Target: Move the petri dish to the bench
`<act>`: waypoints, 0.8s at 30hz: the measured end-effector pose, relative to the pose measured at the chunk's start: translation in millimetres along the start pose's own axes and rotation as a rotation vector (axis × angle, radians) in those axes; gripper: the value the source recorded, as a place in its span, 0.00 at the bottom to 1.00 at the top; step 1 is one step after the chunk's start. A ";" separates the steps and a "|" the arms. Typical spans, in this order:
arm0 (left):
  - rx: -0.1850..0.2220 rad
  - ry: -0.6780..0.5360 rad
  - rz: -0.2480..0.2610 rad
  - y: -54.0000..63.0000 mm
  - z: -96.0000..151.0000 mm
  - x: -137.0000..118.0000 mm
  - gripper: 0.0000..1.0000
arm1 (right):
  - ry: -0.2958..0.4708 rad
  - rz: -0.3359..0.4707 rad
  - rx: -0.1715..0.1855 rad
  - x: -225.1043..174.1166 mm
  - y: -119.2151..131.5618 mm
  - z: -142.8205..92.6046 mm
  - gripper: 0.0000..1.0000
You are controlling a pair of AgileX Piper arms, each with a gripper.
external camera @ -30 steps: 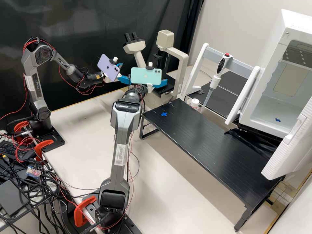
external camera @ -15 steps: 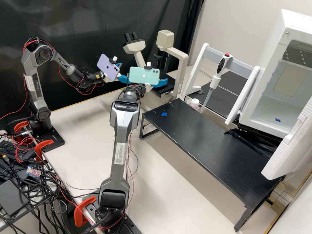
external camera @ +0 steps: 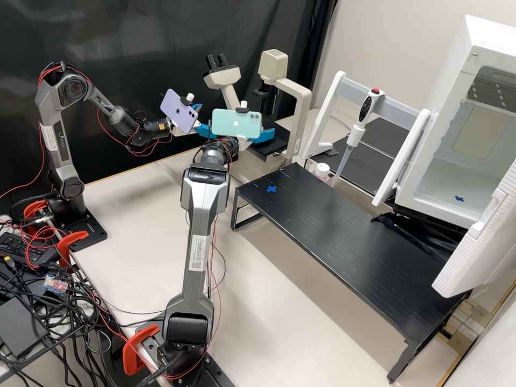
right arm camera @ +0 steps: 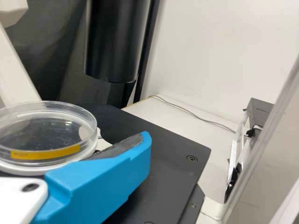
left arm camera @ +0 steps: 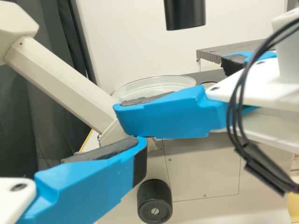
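Observation:
The right gripper grabs the clear petri dish (right arm camera: 44,133) by its round side (right arm camera: 89,145) next, to move it to the bench.
In the high view my left gripper (external camera: 198,107) hangs left of the microscope and my right gripper (external camera: 264,136) is over its stage. In the right wrist view the clear petri dish (right arm camera: 44,133), with a yellow label, sits on a white holder on the black stage (right arm camera: 156,163), just beyond one finger of my right gripper (right arm camera: 147,140). The left wrist view shows the dish (left arm camera: 180,81) behind that finger; the right gripper's fingers (left arm camera: 163,116) are apart, nothing gripped. My left gripper (left arm camera: 140,142) is open, one fingertip close in front of the right gripper's near finger.
The microscope's black objective tube (right arm camera: 112,42) hangs over the stage, with its cream eyepiece arm (external camera: 221,75) alongside. The black raised bench (external camera: 344,242) carries a blue cross; a pipette on a stand (external camera: 365,110), a small white jar (external camera: 322,171) and an open white chamber (external camera: 457,177) stand behind it.
My right gripper and its phone have shifted slightly left in the high view, its forearm moving along with them. The left arm has stayed still.

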 end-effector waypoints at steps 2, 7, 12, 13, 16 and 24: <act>0.000 0.000 0.000 0.0 0.0 0.0 1.00 | 0.002 -0.001 -0.013 -0.3 -0.6 -0.8 0.00; 0.000 0.000 0.000 0.0 0.0 0.0 1.00 | 0.004 -0.006 -0.025 -1.3 -2.5 -2.8 0.00; -0.001 0.001 0.000 0.0 -0.1 0.0 1.00 | 0.002 -0.009 -0.028 -1.7 -3.4 -3.4 0.00; -0.001 0.001 0.000 0.0 -0.1 0.0 1.00 | 0.003 -0.009 -0.029 -1.8 -3.6 -3.7 0.00; -0.001 0.001 0.000 0.0 -0.1 0.0 1.00 | 0.005 -0.012 -0.031 -2.1 -4.3 -4.5 0.00; -0.001 0.001 0.000 0.0 -0.1 0.0 1.00 | 0.012 -0.030 -0.024 -2.2 -6.0 -5.1 0.00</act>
